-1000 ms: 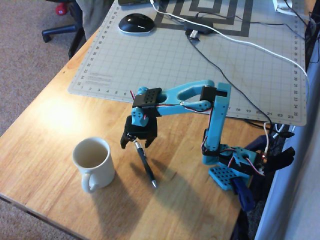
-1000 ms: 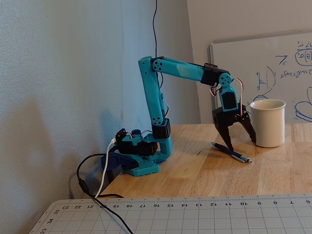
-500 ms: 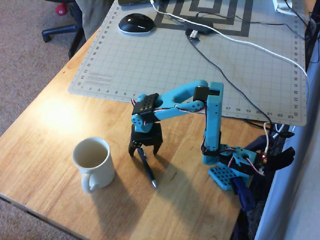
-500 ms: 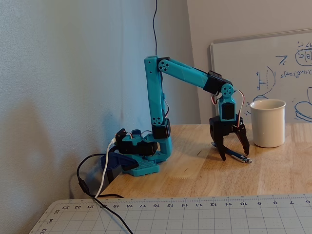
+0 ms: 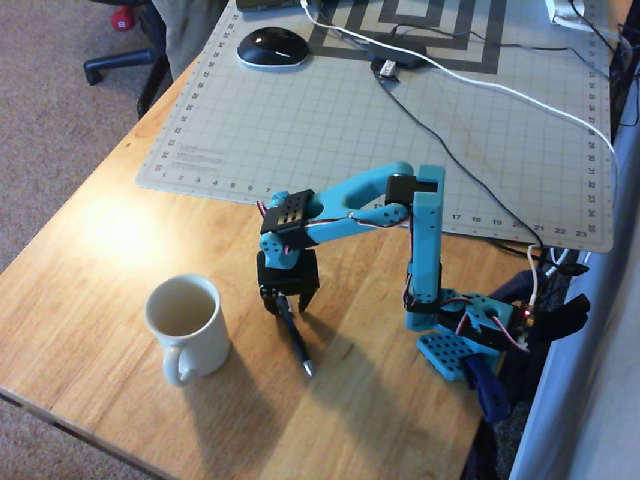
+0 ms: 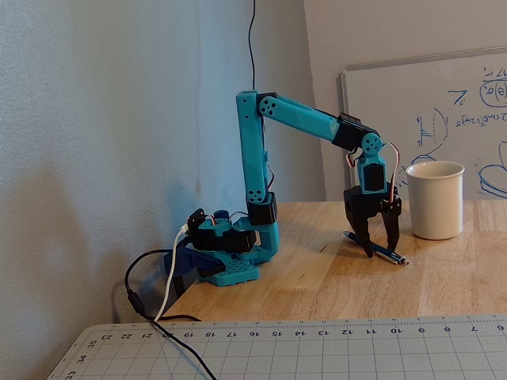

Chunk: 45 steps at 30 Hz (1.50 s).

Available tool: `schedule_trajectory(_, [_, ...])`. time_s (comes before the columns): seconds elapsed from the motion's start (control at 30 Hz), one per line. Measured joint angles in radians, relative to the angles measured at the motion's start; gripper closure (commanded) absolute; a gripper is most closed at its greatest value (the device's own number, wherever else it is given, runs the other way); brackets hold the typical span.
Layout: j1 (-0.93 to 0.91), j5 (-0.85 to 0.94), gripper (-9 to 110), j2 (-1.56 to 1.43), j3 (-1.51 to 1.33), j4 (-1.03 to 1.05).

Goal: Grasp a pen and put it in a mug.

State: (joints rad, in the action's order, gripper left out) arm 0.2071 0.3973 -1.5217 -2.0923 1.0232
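I should next use my gripper to grab the dark pen by its end (image 5: 285,307) opposite the silver tip. Then it can go in the mug (image 5: 187,325).
The dark pen (image 5: 298,345) lies flat on the wooden table, its silver tip pointing toward the front edge in the overhead view. It also shows in the fixed view (image 6: 394,256). My gripper (image 5: 288,305) points straight down over the pen's upper end, jaws open, one finger on each side of it. In the fixed view my gripper (image 6: 379,249) has its fingertips down at table level around the pen. The cream-white mug (image 5: 187,325) stands upright and empty to the left of the pen in the overhead view. In the fixed view the mug (image 6: 435,199) is behind and right of my gripper.
A cutting mat (image 5: 400,140) covers the far part of the table, with a black mouse (image 5: 271,46) and cables (image 5: 480,90) on it. The arm's base (image 5: 455,330) sits at the right edge. The table's front edge runs close below the mug.
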Motion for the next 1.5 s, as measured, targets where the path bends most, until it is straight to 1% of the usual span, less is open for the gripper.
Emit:
schedule_trajectory(0.47, [0.006, 0.000, 92, -0.023, -0.017, 0.000])
schedule_trajectory(0.7, [0.006, 0.000, 99, -0.023, -0.018, 0.000])
schedule_trajectory(1.0, [0.006, 0.000, 100, -0.043, -0.023, 0.000])
schedule_trajectory(1.33, [0.006, 0.003, 100, -0.314, -0.023, 0.011])
schedule_trajectory(1.43, [0.006, 0.060, 100, -0.380, -0.023, 0.011])
schedule_trajectory(1.5, [0.006, 0.133, 100, -0.425, -0.023, 0.011])
